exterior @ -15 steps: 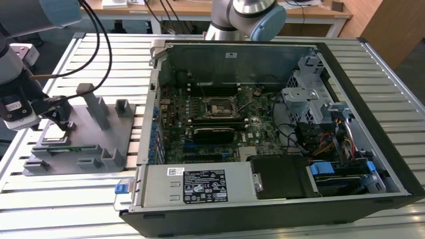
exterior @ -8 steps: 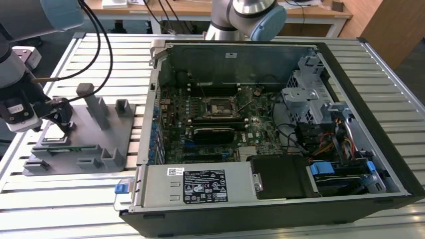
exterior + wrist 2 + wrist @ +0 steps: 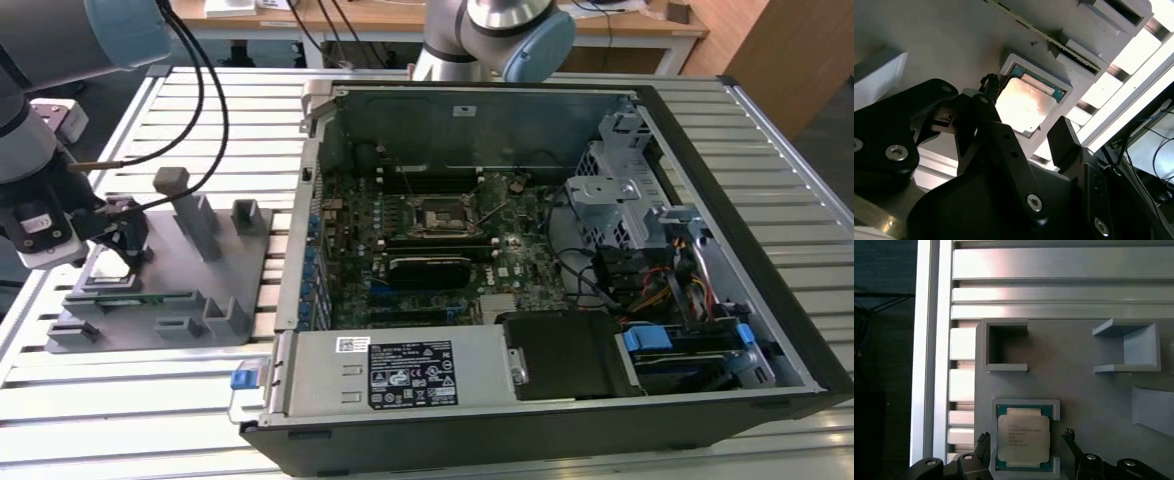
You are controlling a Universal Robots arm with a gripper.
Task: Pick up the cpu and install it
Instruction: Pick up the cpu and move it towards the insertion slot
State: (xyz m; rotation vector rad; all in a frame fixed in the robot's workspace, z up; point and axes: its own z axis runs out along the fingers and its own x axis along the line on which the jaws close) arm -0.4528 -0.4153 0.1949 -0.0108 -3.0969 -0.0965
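Note:
My gripper next needs to grab the cpu's opposite green side edges to install it in the motherboard socket.
The cpu [image 3: 1023, 437] is a flat square chip with a silver lid and a green rim. It lies in a shallow recess of the grey plastic fixture [image 3: 1079, 385]. My gripper [image 3: 1025, 438] is open right above it, with one black fingertip [image 3: 982, 441] on each side and a gap between each fingertip and the chip. In the second wrist view the cpu [image 3: 1021, 102] shines between the dark fingers [image 3: 1063, 140] of the gripper [image 3: 1026, 112]. In the exterior view the gripper [image 3: 123, 240] hangs low over the fixture [image 3: 160, 290] on the exterior view's left. The black socket [image 3: 438, 215] sits on the motherboard inside the open computer case [image 3: 747, 230].
The fixture carries raised blocks and posts [image 3: 187, 215] close to the gripper. Cables [image 3: 200, 90] trail from the arm. The case holds a drive cage [image 3: 621, 190], a power supply [image 3: 400, 370] and wiring. The slatted metal table [image 3: 134, 400] lies all around.

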